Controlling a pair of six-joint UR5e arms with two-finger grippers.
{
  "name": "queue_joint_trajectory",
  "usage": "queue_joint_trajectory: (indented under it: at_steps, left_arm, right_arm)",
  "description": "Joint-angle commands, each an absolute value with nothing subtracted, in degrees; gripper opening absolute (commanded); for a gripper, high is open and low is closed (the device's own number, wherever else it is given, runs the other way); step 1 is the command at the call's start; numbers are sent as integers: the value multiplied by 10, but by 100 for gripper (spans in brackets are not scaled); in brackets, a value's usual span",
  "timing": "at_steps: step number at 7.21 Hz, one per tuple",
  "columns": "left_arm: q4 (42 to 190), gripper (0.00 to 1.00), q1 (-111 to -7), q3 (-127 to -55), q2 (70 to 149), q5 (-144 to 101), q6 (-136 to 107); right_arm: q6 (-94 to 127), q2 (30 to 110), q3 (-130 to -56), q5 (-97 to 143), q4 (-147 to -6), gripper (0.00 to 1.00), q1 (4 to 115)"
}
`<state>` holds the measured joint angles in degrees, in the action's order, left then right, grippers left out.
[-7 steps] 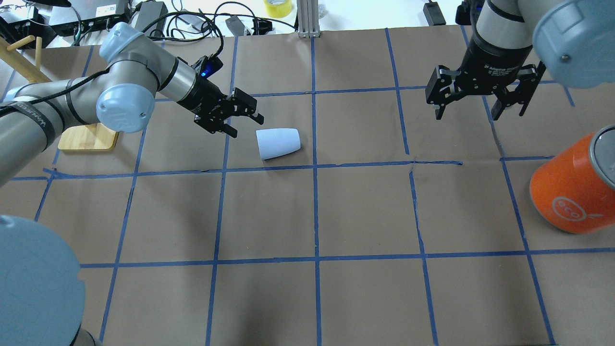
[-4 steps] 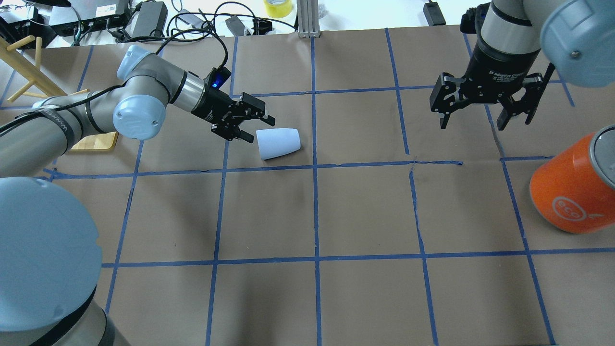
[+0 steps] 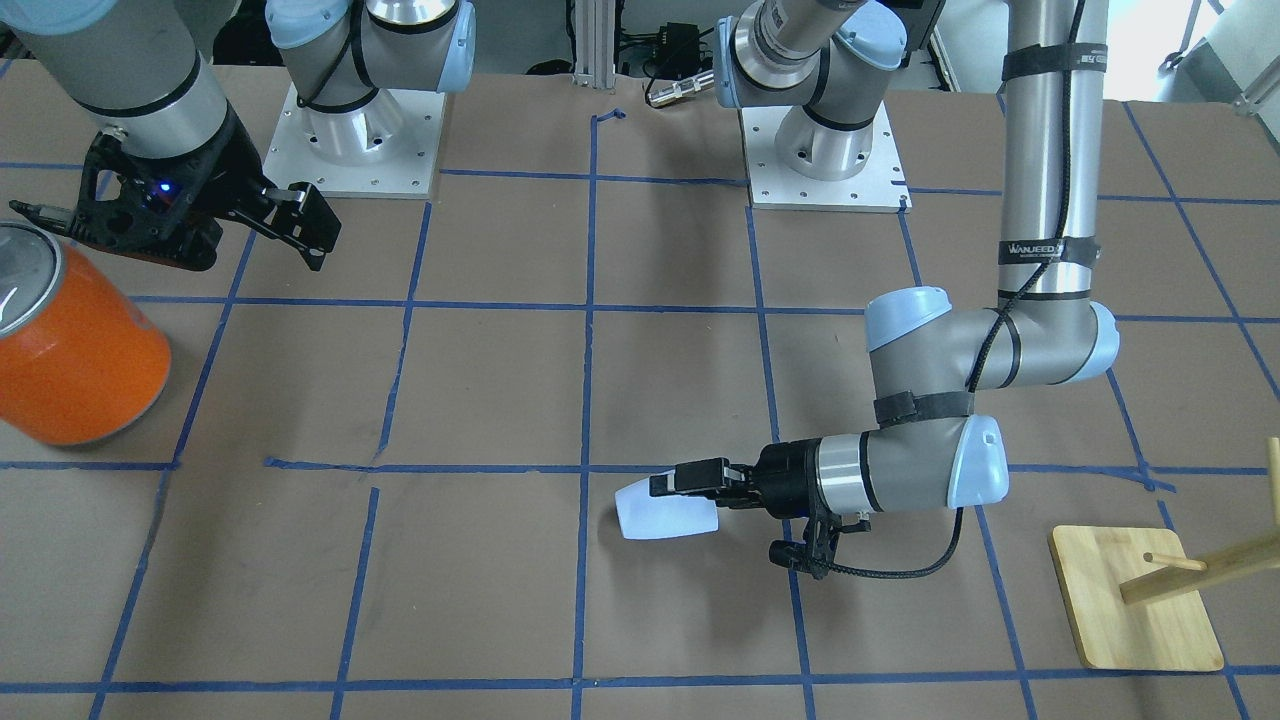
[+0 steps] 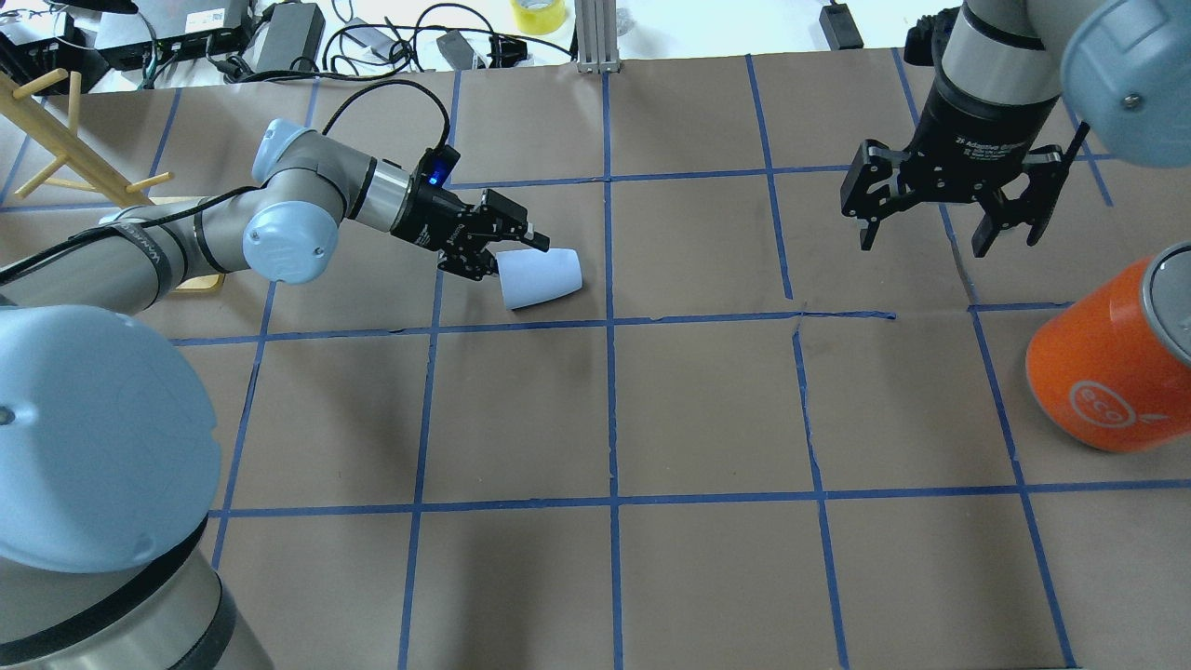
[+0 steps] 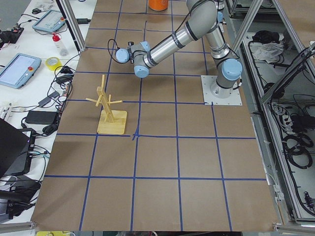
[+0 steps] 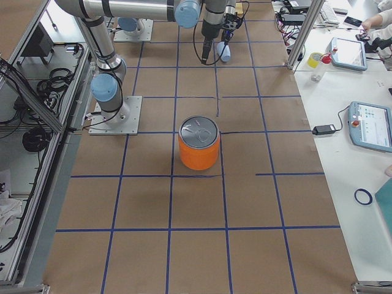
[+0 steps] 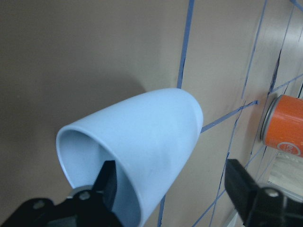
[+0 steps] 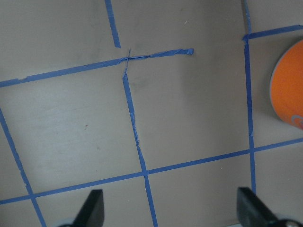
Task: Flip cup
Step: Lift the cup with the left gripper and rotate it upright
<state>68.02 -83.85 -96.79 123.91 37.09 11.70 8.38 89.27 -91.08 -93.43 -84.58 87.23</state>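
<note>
The tipped cup's round body [image 3: 654,512] is wide for the fingers. My left gripper will next grab the cup by the thin side at its open rim [image 3: 713,514].
The pale blue-white cup [image 4: 544,277] lies on its side on the brown paper, its rim toward my left arm. It also shows in the front view [image 3: 655,513] and fills the left wrist view [image 7: 151,137]. My left gripper [image 4: 512,260] is open at the cup's rim. In the left wrist view one finger [image 7: 108,182] sits at the cup's mouth and the other finger [image 7: 244,187] is outside its wall. My right gripper [image 4: 923,245] is open and empty, hanging above the table at the far right, apart from the cup.
A large orange can [image 4: 1107,363] with a silver top stands at the right edge, near the right gripper; it also shows in the front view [image 3: 75,350]. A wooden peg stand [image 4: 56,121] on a square base [image 3: 1135,600] is at the far left. Cables lie beyond the table's back edge.
My left gripper has moved right and lower, from a short gap away to the cup's rim. The right gripper has drifted slightly right. The cup has not moved.
</note>
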Motion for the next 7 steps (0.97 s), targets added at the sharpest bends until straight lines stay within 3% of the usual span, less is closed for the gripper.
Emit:
queue_joint_trajectory:
  at_steps: [1, 5, 7]
  left_arm:
    - [681, 0, -838, -968, 1242, 341, 112]
    - [665, 0, -835, -955, 1207, 352, -28]
    - [674, 0, -835, -883, 1180, 552, -59]
  right_arm:
    - [154, 896, -911, -933, -842, 100, 872]
    - [163, 896, -911, -934, -840, 100, 872]
    - [157, 896, -911, -922, -845, 100, 872]
